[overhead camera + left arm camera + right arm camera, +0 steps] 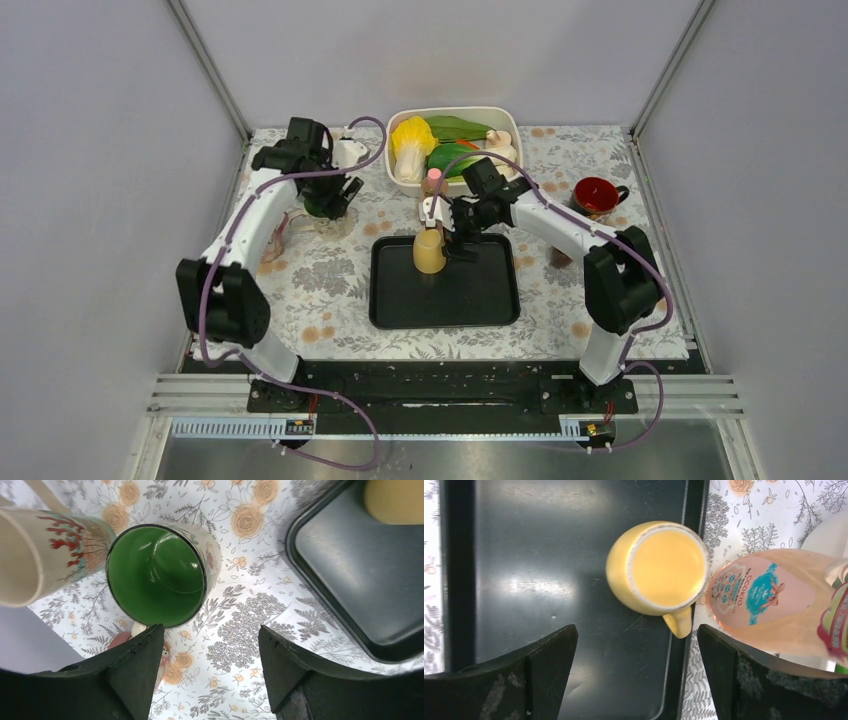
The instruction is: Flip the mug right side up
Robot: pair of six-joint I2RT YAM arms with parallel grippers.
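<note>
Next, my right gripper grabs the upside-down yellow mug by its handle (680,623). The mug's body stays free for handover and turning right side up.
A yellow mug (429,252) stands upside down at the back edge of the black tray (445,300). In the right wrist view the mug (664,567) shows its flat base with a pale unglazed ring, and its handle points toward the tray rim (676,670). My right gripper (636,632) is open and empty, hovering above the tray just beside the mug; in the top view it (460,240) sits right of the mug. My left gripper (210,635) is open and empty over the tablecloth, next to a green-lined mug (155,575).
A pink bottle (769,600) stands just behind the tray, close to the yellow mug's handle. A white mug with a red coral print (45,550) stands upright beside the green one. A red mug (597,195) stands at the right. A white bowl (455,113) of vegetables is at the back.
</note>
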